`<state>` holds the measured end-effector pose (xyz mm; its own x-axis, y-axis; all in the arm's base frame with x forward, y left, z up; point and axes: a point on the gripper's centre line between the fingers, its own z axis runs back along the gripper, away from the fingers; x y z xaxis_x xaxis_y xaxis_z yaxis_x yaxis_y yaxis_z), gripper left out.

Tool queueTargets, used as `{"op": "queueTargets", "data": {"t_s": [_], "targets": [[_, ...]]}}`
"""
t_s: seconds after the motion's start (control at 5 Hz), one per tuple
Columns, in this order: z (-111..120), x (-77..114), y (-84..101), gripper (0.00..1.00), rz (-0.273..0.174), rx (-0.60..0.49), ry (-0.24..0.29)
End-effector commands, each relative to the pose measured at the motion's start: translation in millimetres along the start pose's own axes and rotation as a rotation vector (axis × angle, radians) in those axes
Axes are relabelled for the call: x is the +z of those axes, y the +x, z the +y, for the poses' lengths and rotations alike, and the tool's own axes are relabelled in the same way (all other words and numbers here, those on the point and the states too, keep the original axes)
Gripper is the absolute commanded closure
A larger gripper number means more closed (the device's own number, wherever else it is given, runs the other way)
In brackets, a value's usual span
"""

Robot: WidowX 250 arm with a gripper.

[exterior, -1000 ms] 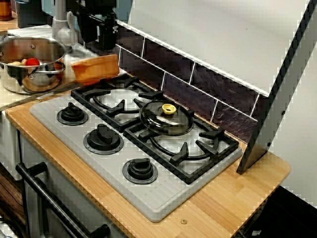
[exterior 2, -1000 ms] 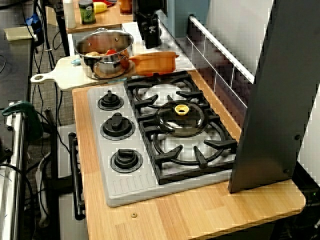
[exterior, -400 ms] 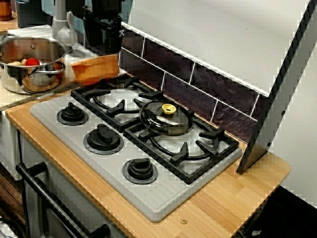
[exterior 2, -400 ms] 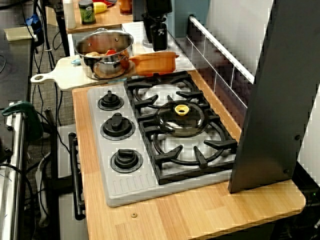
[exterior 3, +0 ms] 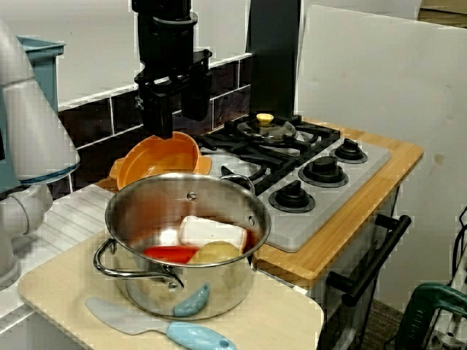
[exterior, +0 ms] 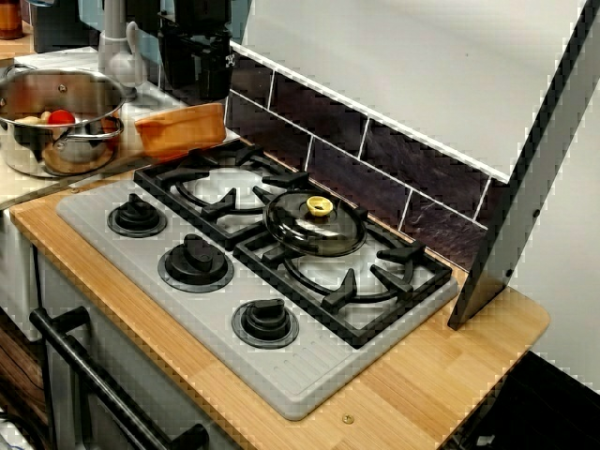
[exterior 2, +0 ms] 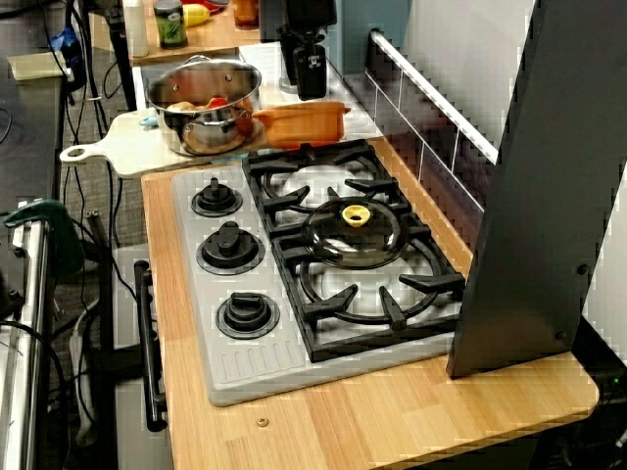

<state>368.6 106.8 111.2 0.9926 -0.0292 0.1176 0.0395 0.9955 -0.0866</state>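
Observation:
The robot's gripper will next pinch the bowl by its thin far rim (exterior: 199, 108), because the orange bowl (exterior: 178, 131) is far wider than the gripper's open fingers.
My black gripper (exterior 3: 176, 113) hangs open with nothing between its fingers, just above the back rim of an orange bowl (exterior 3: 157, 162) in the view from behind the pot. The bowl sits at the stove's far end, beside a steel pot (exterior 3: 186, 219) that holds a white block, a red piece and a yellowish piece. In the close view of the stove the gripper (exterior: 195, 70) stands over the bowl (exterior: 178, 131), beside the pot (exterior: 56, 117). A glass lid with a yellow knob (exterior: 315, 223) rests on the grates between the burners.
The pot stands on a pale cutting board (exterior 3: 277, 313) with a light blue spatula (exterior 3: 164, 328) in front. Three black knobs (exterior: 195, 262) line the stove's front. A dark slanted panel (exterior: 525, 187) leans at the counter's right end. A tiled wall (exterior: 375, 155) runs behind.
Between a second ago and 0.4 s ago the gripper came down and toward the orange bowl. Since then it has held still. Bowl, pot and lid have not moved.

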Motion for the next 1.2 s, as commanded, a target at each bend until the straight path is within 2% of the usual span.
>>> {"op": "queueTargets", "data": {"t_s": [0.0, 0.2, 1.0], "targets": [[7.0, 7.5, -6.7, 0.00, -0.031, -0.011, 0.039], [6.3, 0.8, -8.8, 0.00, -0.022, -0.011, 0.057], [6.9, -5.4, -9.8, 0.00, -0.012, 0.002, 0.066]]}}
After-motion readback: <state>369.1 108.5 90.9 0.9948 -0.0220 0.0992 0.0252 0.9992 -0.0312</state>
